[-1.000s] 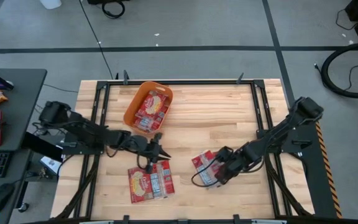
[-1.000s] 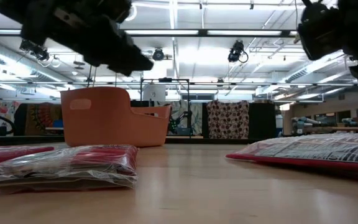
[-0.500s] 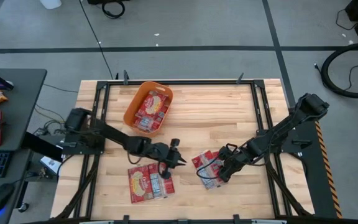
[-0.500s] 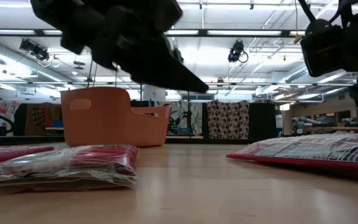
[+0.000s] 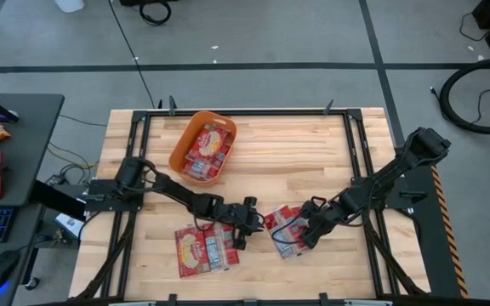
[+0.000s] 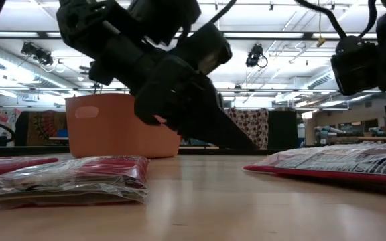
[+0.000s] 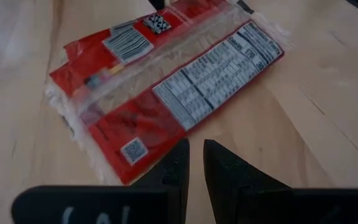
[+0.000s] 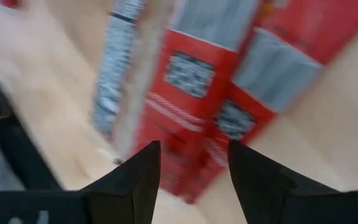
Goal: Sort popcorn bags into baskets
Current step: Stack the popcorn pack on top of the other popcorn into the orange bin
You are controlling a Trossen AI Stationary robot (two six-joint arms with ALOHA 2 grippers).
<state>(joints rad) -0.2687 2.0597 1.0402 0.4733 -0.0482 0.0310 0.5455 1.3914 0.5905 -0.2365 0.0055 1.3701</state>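
The right gripper grabs the popcorn bag by its end point(image 8: 173, 140) beside the square code next, to sort it into the orange basket.
Two or three red popcorn bags point(image 5: 281, 223) lie flat and overlapping on the wood near the table's middle, and they also show in the left wrist view point(image 7: 166, 81) and the right wrist view point(image 8: 216, 81). My left gripper point(image 5: 255, 219) is shut just to their left, low over the table point(image 7: 196, 163), touching nothing. My right gripper point(image 5: 300, 234) hovers open above their right part point(image 8: 194, 168). Another pile of bags point(image 5: 204, 248) lies by the near edge. The orange basket point(image 5: 179, 144) at the far left holds several bags point(image 5: 207, 146).
In the low view the basket point(image 6: 106, 127) stands behind the left arm, the near pile point(image 6: 66, 175) at left and the middle bags point(image 6: 340, 161) at right. Bare wood lies to the far right. A dark rail frame point(image 5: 347, 136) borders the table.
My left gripper has swung from above the near pile toward the table's right and has come down, ending beside the middle bags. The bags have stayed where they were.
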